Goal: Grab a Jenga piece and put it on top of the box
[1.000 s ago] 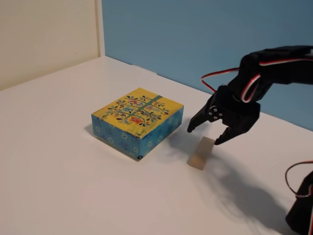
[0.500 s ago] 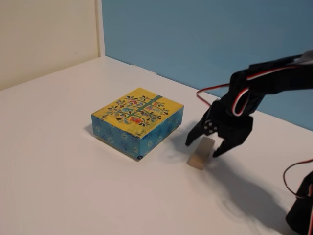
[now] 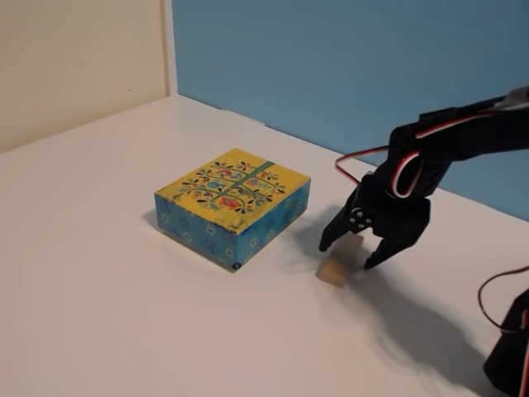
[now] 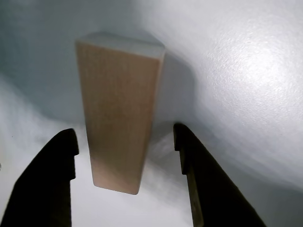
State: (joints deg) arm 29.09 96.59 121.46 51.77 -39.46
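My gripper grabs the Jenga piece (image 3: 339, 265) by its long sides next, to set it on top of the box (image 3: 234, 204).
The Jenga piece (image 3: 339, 265), a small light-tan wooden block, lies flat on the white table to the right of the box (image 3: 234, 204). The box has a yellow top with a tree pattern and blue sides. My black gripper (image 3: 350, 255) hangs open just over the block's far end, one finger on each side. In the wrist view the Jenga piece (image 4: 119, 113) runs lengthwise between my two dark fingers (image 4: 47, 184), with a gap on either side, so the gripper (image 4: 125, 142) is not touching it.
The white table (image 3: 99, 273) meets a blue back wall (image 3: 347, 66) and a cream side wall (image 3: 74, 58). The arm's black base (image 3: 508, 356) and its red and white wires stand at the right edge.
The gripper has come down and slightly left from above the block until its open fingers straddle the block's far end. Block and box have not moved.
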